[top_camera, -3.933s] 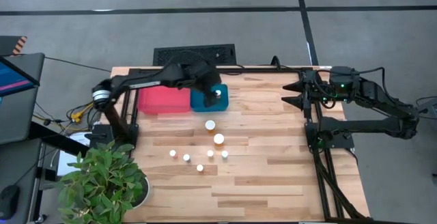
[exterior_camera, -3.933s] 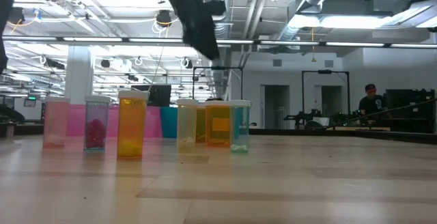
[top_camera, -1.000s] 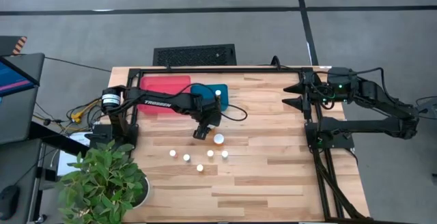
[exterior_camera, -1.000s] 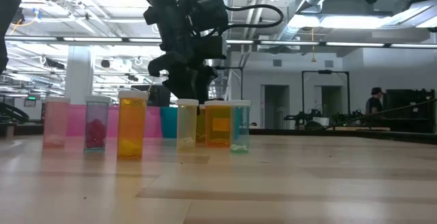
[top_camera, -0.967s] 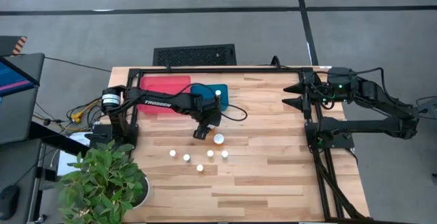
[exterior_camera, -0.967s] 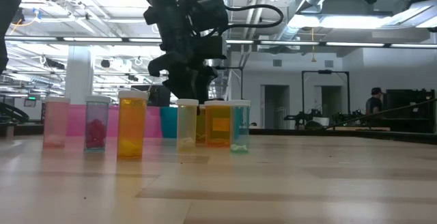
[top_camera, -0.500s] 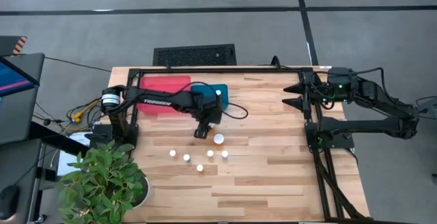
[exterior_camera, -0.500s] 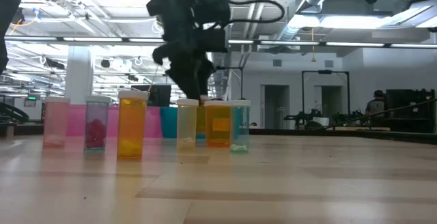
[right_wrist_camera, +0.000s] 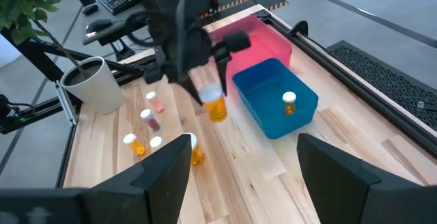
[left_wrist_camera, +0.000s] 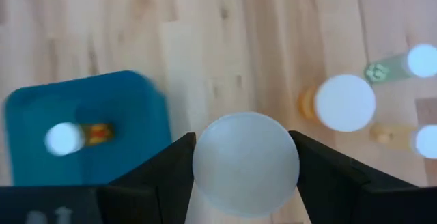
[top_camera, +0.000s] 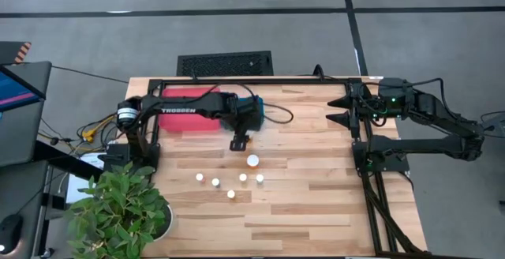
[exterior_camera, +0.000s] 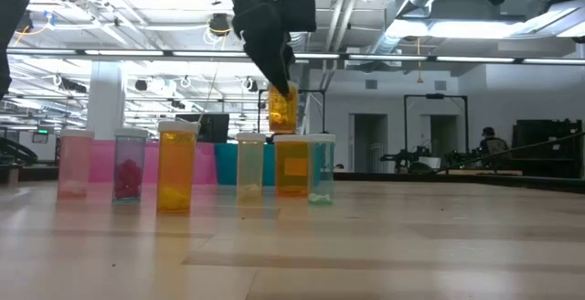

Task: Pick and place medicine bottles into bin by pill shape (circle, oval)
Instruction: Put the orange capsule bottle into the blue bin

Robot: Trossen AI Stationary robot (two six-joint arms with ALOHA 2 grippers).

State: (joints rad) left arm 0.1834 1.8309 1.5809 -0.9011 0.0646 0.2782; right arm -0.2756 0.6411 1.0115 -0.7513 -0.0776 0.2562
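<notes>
My left gripper keeps holding the white-capped bottle for now: in the left wrist view the bottle hangs beside the blue bin, outside the bin's rim. It should move about 15 cm across, over the blue bin, and lower about 8 cm before it lets go of the bottle.
My left gripper is shut on an orange medicine bottle with a white cap, high above the table and just near of the blue bin. One bottle lies in that bin. A red bin stands to its left. Several white-capped bottles stand upright on the table, among them a wide-capped one; they form a row in the low view. My right gripper is open and empty at the table's far right. My left gripper pinches the bottle's top end, at its white cap, between its two fingers. The fingers come from above, pointing down. The bottle hangs below them, roughly upright and lifted clear of the table and the other bottles.
A potted plant stands at the table's near left corner. Black frame rails run along the far and right sides. A mat lies beyond the far edge. Bare wood lies at the table's near right.
My left gripper has risen from among the standing bottles and gone toward the far edge and the blue bin. The orange bottle has come up with it, from standing on the table to hanging clear above the row.
</notes>
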